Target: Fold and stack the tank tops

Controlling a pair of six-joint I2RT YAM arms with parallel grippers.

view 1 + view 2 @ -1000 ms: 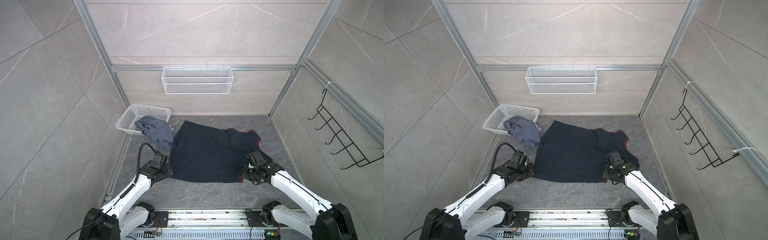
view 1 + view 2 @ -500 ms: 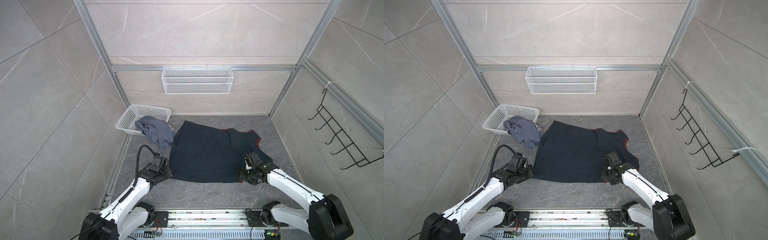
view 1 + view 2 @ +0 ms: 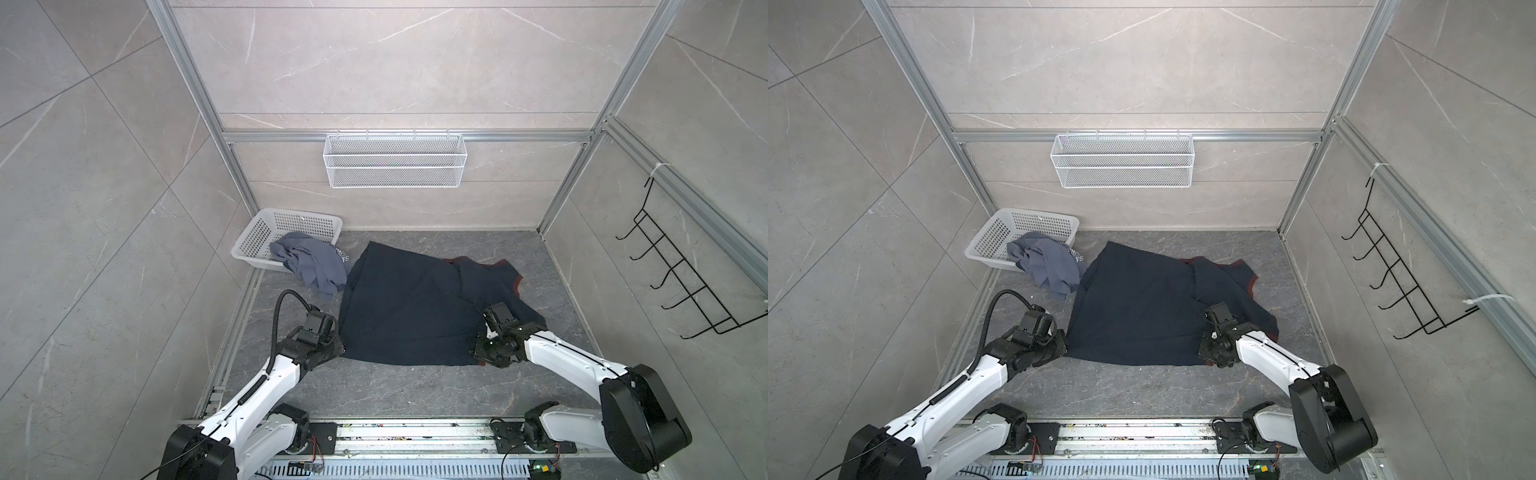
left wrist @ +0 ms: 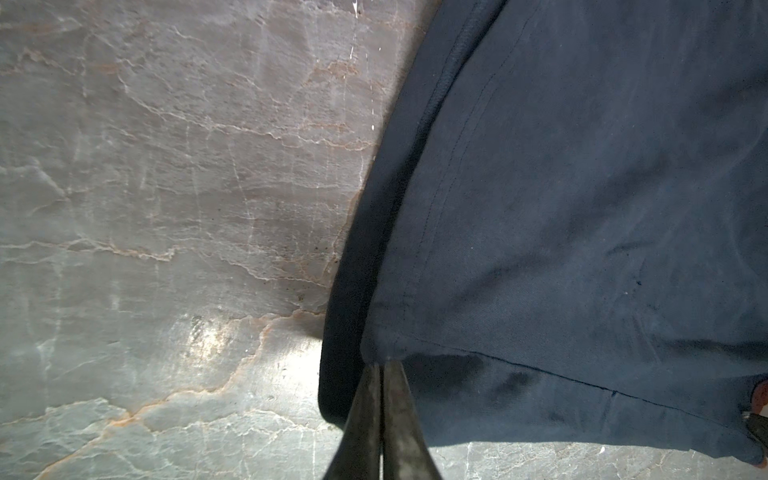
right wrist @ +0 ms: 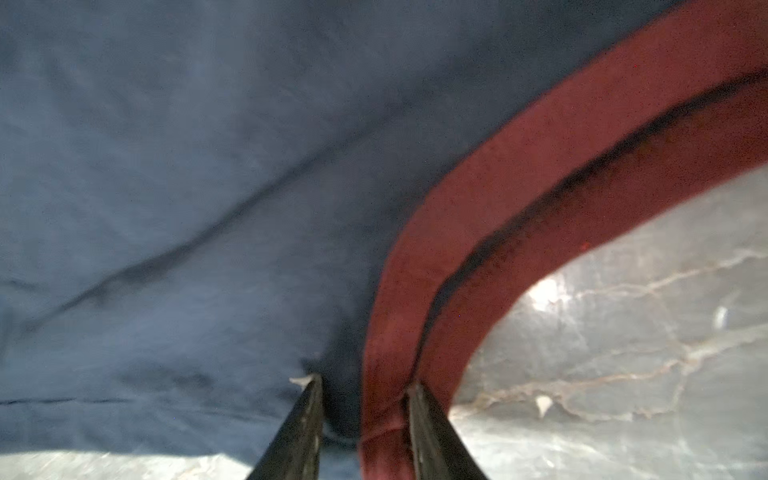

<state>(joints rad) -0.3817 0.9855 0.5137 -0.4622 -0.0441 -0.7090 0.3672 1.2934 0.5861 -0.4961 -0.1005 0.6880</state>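
Next, my right gripper, opposite my left gripper, grabs the navy tank top's near corner (image 3: pixel 475 360) (image 5: pixel 380 428) at the red trim, to spread it for folding.
The dark navy tank top (image 3: pixel 407 307) (image 3: pixel 1138 307) lies spread on the grey floor, with dark-red trim at its right side. My left gripper (image 3: pixel 340 354) (image 3: pixel 1065 353) (image 4: pixel 381 363) is shut on its near-left hem corner (image 4: pixel 582 208). My right gripper (image 3: pixel 478 360) (image 3: pixel 1204 360) (image 5: pixel 361 380) is at the near-right corner. Its jaws stand apart, with the red trim (image 5: pixel 540 158) and navy cloth loose between them. The slate blue-grey tank top (image 3: pixel 316 266) (image 3: pixel 1050 266) lies crumpled, half out of the basket, touching the navy one's far-left edge.
A white perforated basket (image 3: pixel 257 241) (image 3: pixel 992 241) sits in the far-left corner. A white wire shelf (image 3: pixel 395 160) hangs on the back wall and a black hook rack (image 3: pixel 681 286) on the right wall. Tiled walls close three sides.
My right gripper's jaws have gone from shut to apart at the navy top's near-right corner, and the arm has shifted slightly left. The left gripper stays shut at its corner.
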